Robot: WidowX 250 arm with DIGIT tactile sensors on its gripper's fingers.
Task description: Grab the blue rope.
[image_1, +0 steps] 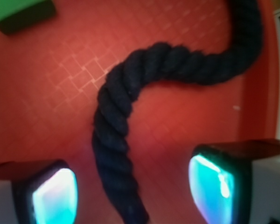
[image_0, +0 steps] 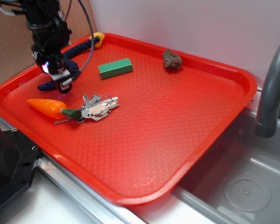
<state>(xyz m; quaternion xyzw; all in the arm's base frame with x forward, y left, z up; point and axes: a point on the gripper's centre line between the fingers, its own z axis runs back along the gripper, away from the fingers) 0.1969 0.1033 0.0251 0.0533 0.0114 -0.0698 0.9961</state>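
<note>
The robot's fingers are on either side of the rope's near part in the wrist view, so the gripper will close now. Closing now would catch the rope.
The blue rope [image_0: 77,55] lies wavy on the red tray [image_0: 177,116] at its back left corner, a yellow rubber duck [image_0: 99,39] by the rim. In the wrist view the rope [image_1: 144,79] curves down from the top right and runs between my two fingers. My gripper [image_0: 60,80] hangs just above the rope's near part, and in the wrist view the gripper [image_1: 133,193] stands open, with its glowing pads [image_1: 210,186] apart on either side of the rope and not touching it.
A green block [image_0: 115,68] lies right of the rope. An orange toy carrot [image_0: 49,107] and a bunch of keys [image_0: 99,108] lie in front of it. A brown rock [image_0: 171,59] sits at the back. A sink and grey tap [image_0: 273,88] are on the right.
</note>
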